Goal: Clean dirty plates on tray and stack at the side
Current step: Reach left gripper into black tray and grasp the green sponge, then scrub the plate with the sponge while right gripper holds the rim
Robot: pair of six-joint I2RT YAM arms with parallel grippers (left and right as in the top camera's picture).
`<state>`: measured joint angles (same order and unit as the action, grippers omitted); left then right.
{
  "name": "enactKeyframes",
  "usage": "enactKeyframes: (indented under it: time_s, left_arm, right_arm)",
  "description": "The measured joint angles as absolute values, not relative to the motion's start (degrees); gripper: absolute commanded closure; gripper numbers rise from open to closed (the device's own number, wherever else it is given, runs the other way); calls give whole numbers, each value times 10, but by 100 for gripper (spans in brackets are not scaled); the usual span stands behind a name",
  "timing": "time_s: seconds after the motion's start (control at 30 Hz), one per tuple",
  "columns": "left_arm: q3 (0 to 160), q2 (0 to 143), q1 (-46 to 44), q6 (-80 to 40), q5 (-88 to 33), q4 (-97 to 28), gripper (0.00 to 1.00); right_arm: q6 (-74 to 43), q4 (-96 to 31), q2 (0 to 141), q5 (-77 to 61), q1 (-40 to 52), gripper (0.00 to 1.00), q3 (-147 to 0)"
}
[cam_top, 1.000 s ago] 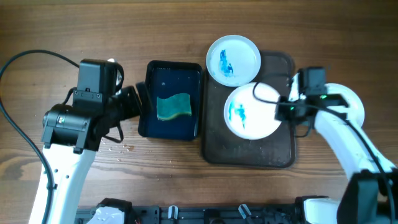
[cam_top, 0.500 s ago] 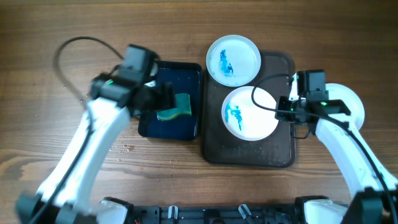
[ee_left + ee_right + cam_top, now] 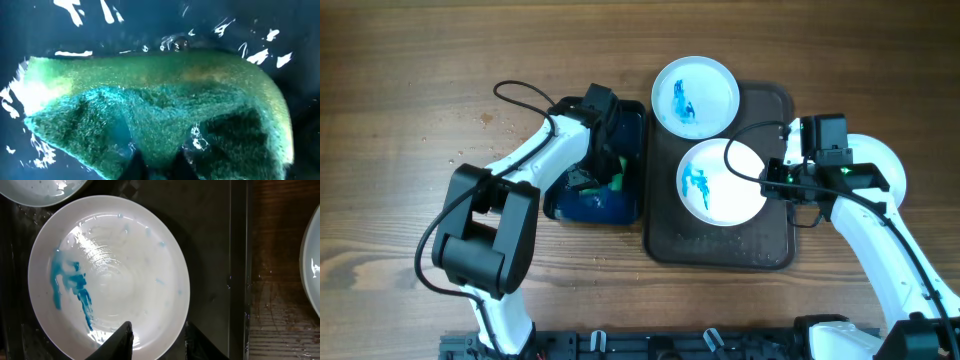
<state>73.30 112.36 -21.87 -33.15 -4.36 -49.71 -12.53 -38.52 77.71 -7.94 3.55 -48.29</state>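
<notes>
My right gripper pinches the white plate (image 3: 720,180) by its rim away from the basin next. That leaves the plate's smeared side open to clean and stack.
A white plate (image 3: 720,180) (image 3: 107,270) with a blue smear lies on the dark brown tray (image 3: 720,245) (image 3: 210,245). My right gripper (image 3: 772,180) (image 3: 160,340) is open at its right rim, one finger over the plate and the other outside it. A second smeared plate (image 3: 695,95) (image 3: 40,190) overlaps the tray's far edge. A third plate (image 3: 880,160) (image 3: 312,260) sits on the table right of the tray, partly under my right arm. My left gripper (image 3: 605,165) (image 3: 155,165) is down in the black basin (image 3: 630,115), shut on the wet green sponge (image 3: 615,182) (image 3: 160,100).
The basin holds dark blue water and stands directly left of the tray. Water droplets speckle the wooden table left of the basin. Cables loop off both arms.
My left arm swung right into the basin and its jaws closed on the sponge. The right gripper opened at the plate's rim, and the plate barely moved.
</notes>
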Motion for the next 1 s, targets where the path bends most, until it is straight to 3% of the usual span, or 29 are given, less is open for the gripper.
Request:
enactKeyframes:
  time_s: [0.07, 0.1, 0.2, 0.27, 0.33, 0.43, 0.5, 0.53, 0.57, 0.6, 0.8, 1.0]
  left_arm:
    - [733, 1122, -219, -331, -44, -501, 90]
    - [733, 1119, -219, -331, -44, -505, 71]
    - [733, 1097, -218, -333, -44, -519, 37]
    - [733, 1071, -219, -330, -43, -520, 28]
    - [733, 1048, -219, -325, -34, -520, 27]
    - [730, 1047, -219, -322, -13, -504, 31]
    - [714, 1052, -221, -322, 0, -467, 44]
    - [703, 1056, -222, -323, 3, -447, 57]
    - [690, 1063, -224, -322, 6, -426, 80]
    - [679, 1070, -225, -321, 10, -409, 95]
    - [665, 1074, -226, -318, 23, -397, 96]
    - [732, 1070, -226, -294, 28, -524, 96]
  right_arm:
    - [-125, -389, 777, -79, 36, 66, -483]
    - [-125, -390, 777, -79, 36, 66, -483]
    - [-125, -390, 777, -79, 36, 66, -483]
    - [-125, -390, 777, -79, 36, 66, -483]
    - [-125, -391, 777, -79, 36, 66, -483]
    - [-125, -392, 777, -79, 36, 65, -483]
    - [-128, -396, 777, -79, 36, 63, -483]
    - [-132, -399, 777, -80, 36, 63, -483]
    - [-137, -402, 777, -80, 36, 62, -483]
    - [-143, -403, 777, -80, 36, 62, -483]
    - [-173, -376, 781, -58, 36, 60, -464]
    - [-178, -315, 841, -46, 36, 57, -458]
